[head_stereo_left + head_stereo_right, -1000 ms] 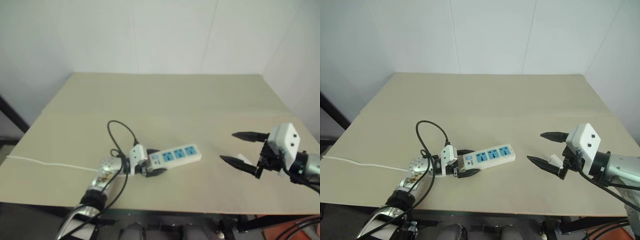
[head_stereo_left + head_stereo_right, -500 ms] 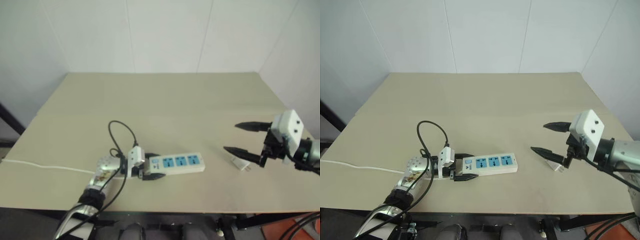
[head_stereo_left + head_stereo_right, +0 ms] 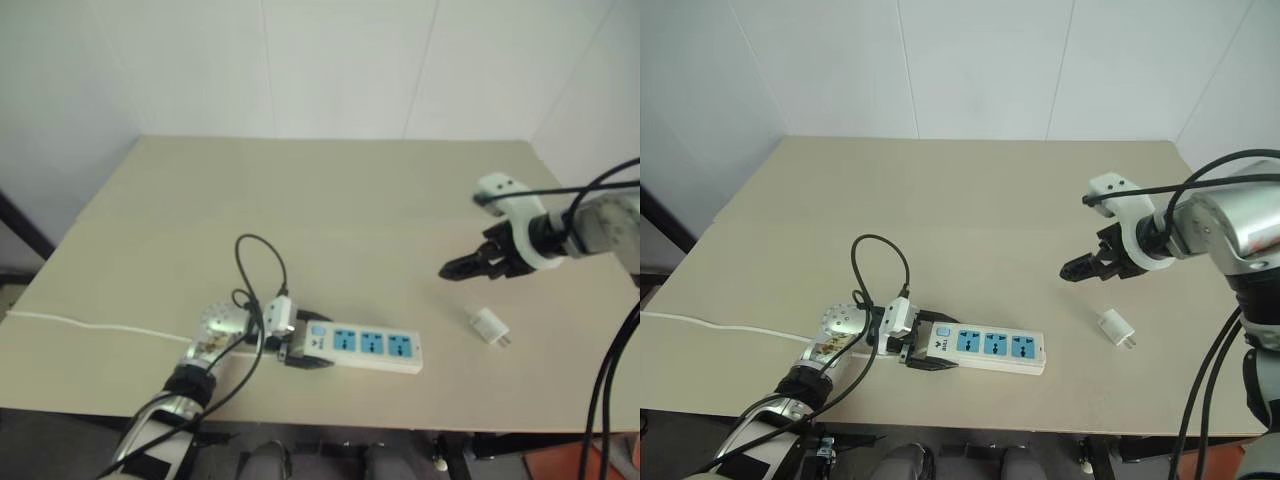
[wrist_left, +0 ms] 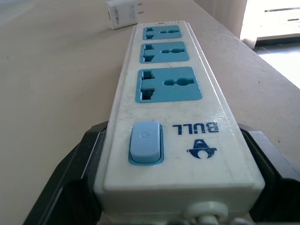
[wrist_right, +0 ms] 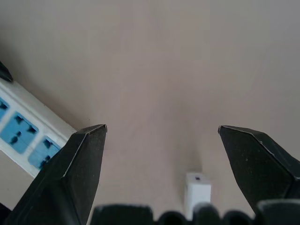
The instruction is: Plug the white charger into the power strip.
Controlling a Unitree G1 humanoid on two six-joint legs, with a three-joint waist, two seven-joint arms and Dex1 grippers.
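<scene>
Metal prongs stick out from one end of the charger. My right gripper will next hold the white charger by the flat sides of its body.
The power strip lies flat near the table's front edge, its three blue socket faces up. My left gripper is shut on its switch end, and a black finger shows on each side of the strip. The white charger lies on its side on the table to the strip's right, untouched. My right gripper hangs open above the table, behind and a little left of the charger. Its wrist view looks down on the charger between the wide-spread fingers.
The strip's thin white cord trails off the table's left side. A black cable loop rises from my left wrist. The tan table meets white walls at the back and right.
My right arm has risen and swung away from the front edge, its gripper now pointing down at the table. The strip's far end has swung slightly toward the front edge in the left gripper.
</scene>
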